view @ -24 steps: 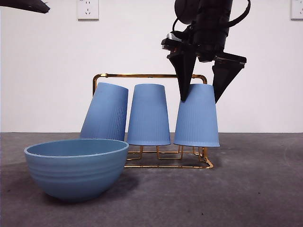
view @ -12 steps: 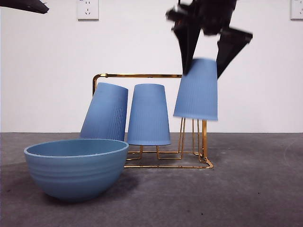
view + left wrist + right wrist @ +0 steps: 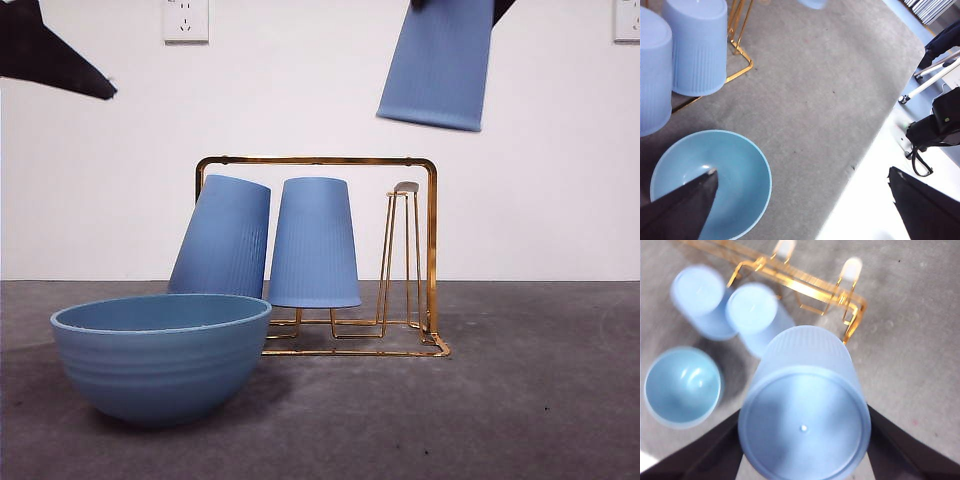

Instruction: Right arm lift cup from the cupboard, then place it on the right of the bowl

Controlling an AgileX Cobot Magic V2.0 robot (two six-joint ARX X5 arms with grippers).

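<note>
My right gripper's black fingers already close around the cup's base end, so my left gripper will grab the cup by its open rim [image 3: 430, 122] next.
My right gripper [image 3: 804, 450] is shut on a light-blue ribbed cup [image 3: 438, 66], held upside down high above the gold wire cup rack [image 3: 320, 160]; the cup fills the right wrist view [image 3: 804, 405]. The peg under it [image 3: 404, 187] stands bare. Two more cups [image 3: 315, 243] stay on the rack, the left one [image 3: 223, 237] leaning. The blue bowl [image 3: 160, 356] sits in front of the rack at the left. My left gripper [image 3: 800, 200] is open, hovering over the bowl [image 3: 715, 180], and shows as a black tip [image 3: 50, 60] at the front view's top left.
The grey mat [image 3: 520, 400] stretches to the right of the bowl and rack. In the left wrist view the table's edge [image 3: 860, 165] runs close by, with a tripod and black gear [image 3: 935, 125] beyond it.
My right gripper has lifted the rightmost cup straight up off its peg, from rack height to the top of the front view. The left gripper's tip has come lower into view.
</note>
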